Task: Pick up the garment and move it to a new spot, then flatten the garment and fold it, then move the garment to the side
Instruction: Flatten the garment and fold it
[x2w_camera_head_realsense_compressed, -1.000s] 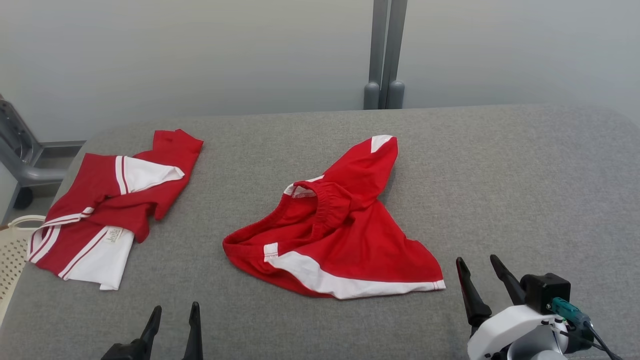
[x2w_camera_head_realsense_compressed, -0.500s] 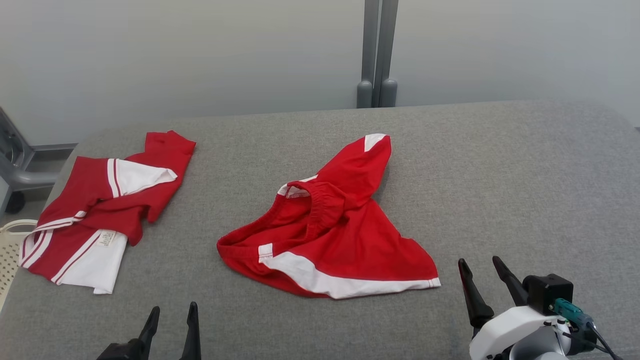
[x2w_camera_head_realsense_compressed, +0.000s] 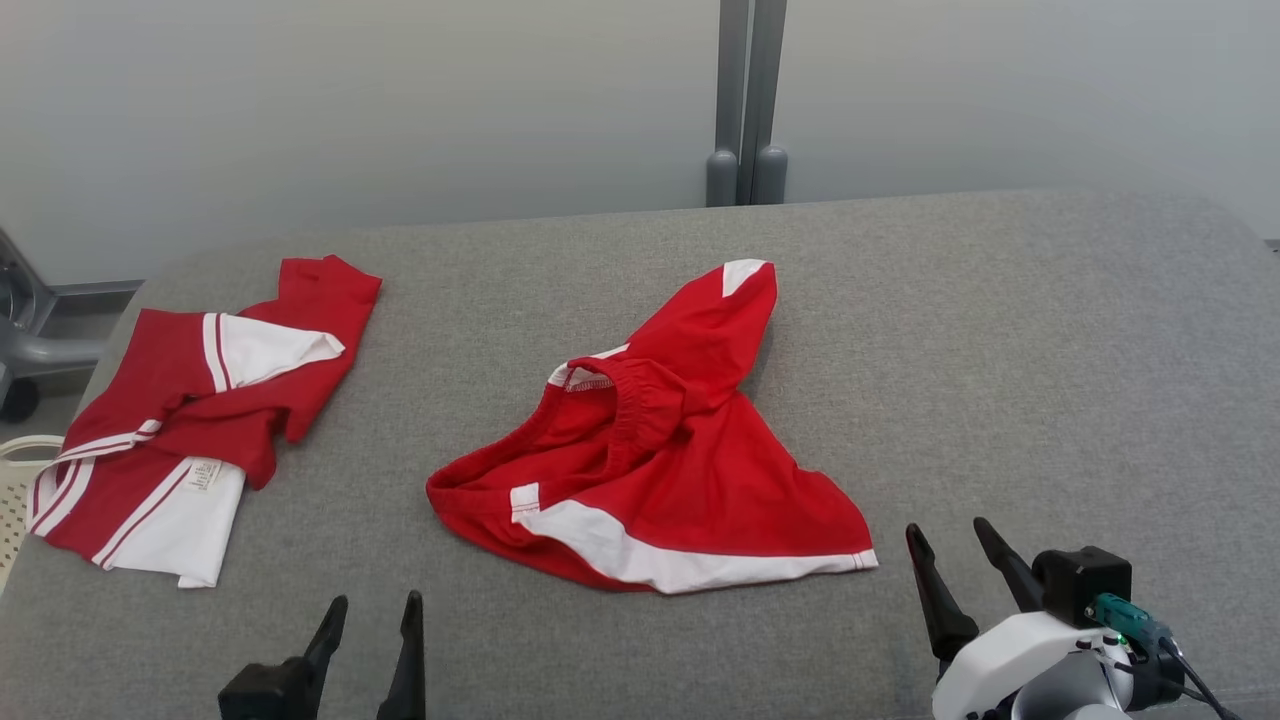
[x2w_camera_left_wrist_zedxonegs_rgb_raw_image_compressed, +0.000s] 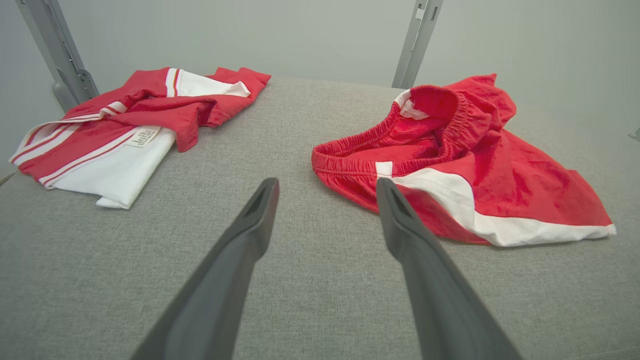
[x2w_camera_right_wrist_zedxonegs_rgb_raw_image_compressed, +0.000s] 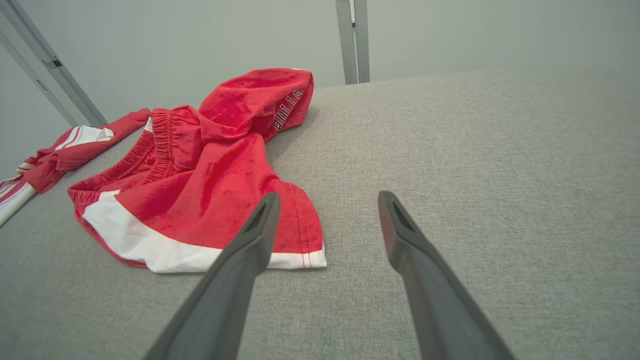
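The red shorts (x2w_camera_head_realsense_compressed: 708, 480) are lying loose and bunched up. My right gripper needs to grip them next by the hem corner (x2w_camera_head_realsense_compressed: 870, 559) that sticks out from the near leg.
The garment (x2w_camera_head_realsense_compressed: 680, 470) is a pair of red shorts with a white side stripe and an elastic waistband. It lies crumpled in the middle of the grey padded table (x2w_camera_head_realsense_compressed: 1000, 350), with one leg flopped toward the far side. My left gripper (x2w_camera_head_realsense_compressed: 376, 600) stands open at the near edge, just short of the waistband end of the garment (x2w_camera_left_wrist_zedxonegs_rgb_raw_image_compressed: 475, 160). My right gripper (x2w_camera_head_realsense_compressed: 947, 528) is open too, slightly right of the hem corner. In the right wrist view the right gripper (x2w_camera_right_wrist_zedxonegs_rgb_raw_image_compressed: 328, 196) points past that corner of the garment (x2w_camera_right_wrist_zedxonegs_rgb_raw_image_compressed: 210, 190). In the left wrist view nothing lies between the fingers of the left gripper (x2w_camera_left_wrist_zedxonegs_rgb_raw_image_compressed: 326, 184).
Another red-and-white garment (x2w_camera_head_realsense_compressed: 190, 420) lies bunched at the table's left end. A pale perforated basket (x2w_camera_head_realsense_compressed: 15, 480) sits beyond the left edge, below a grey metal frame (x2w_camera_head_realsense_compressed: 30, 330). A grey post (x2w_camera_head_realsense_compressed: 745, 100) stands behind the table.
The head camera has shifted slightly, so the whole scene slid up and left. My left gripper has come a little forward and to the right. The garment lies as before.
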